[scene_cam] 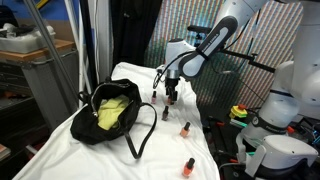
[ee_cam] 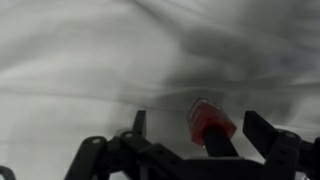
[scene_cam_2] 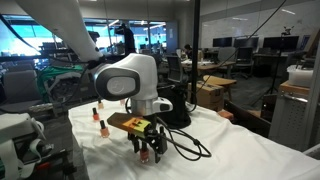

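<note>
The robot's gripper should close on the bottle now, as its fingertips reach down beside the bottle near the cloth in an exterior view.
A small red nail polish bottle with a black cap stands upright on the white cloth. My gripper is open, and the bottle sits between its two black fingers, nearer the right one and touching neither. In both exterior views the gripper points down at the cloth, just beside the black bag. The bottle shows red between the fingertips.
The open black bag holds a yellow cloth, and its strap trails over the table. Three more bottles stand nearer the table's front edge. Grey bins and robot hardware flank the table.
</note>
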`<state>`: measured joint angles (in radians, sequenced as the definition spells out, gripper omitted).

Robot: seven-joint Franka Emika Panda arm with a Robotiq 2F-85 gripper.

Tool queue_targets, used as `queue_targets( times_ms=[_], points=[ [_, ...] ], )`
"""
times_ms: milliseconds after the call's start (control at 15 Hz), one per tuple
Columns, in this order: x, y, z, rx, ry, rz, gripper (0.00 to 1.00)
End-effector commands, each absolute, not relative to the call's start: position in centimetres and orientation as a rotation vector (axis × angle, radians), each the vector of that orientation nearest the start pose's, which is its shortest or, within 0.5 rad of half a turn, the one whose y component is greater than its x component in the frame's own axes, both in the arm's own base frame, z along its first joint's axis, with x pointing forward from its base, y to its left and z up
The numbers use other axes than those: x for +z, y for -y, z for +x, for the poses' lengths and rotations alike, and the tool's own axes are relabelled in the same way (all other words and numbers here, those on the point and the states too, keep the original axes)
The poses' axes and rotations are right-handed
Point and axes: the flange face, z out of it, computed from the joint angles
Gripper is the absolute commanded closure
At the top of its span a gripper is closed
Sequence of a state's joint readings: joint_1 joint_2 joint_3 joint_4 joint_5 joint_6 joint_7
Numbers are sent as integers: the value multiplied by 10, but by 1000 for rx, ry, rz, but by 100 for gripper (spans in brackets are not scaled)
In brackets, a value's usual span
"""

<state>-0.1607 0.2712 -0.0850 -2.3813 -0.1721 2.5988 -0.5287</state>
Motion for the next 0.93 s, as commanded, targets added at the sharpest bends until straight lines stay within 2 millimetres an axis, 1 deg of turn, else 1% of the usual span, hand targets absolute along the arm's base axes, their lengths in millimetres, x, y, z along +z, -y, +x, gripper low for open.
queue_targets(
  times_ms=[0,267,333,400,467,533,800,867],
  points=[
    [198,124,492,125,705,-3129,0],
    [200,122,490,129,711,-3135,0],
    [201,121,490,129,715,-3135,2],
    [201,120,490,131,716,-3134,17],
    [201,120,490,132,720,-3136,27],
    [201,119,490,133,723,-3135,29],
    [202,116,490,140,737,-3135,58],
    [202,115,491,141,738,-3136,64]
  ],
)
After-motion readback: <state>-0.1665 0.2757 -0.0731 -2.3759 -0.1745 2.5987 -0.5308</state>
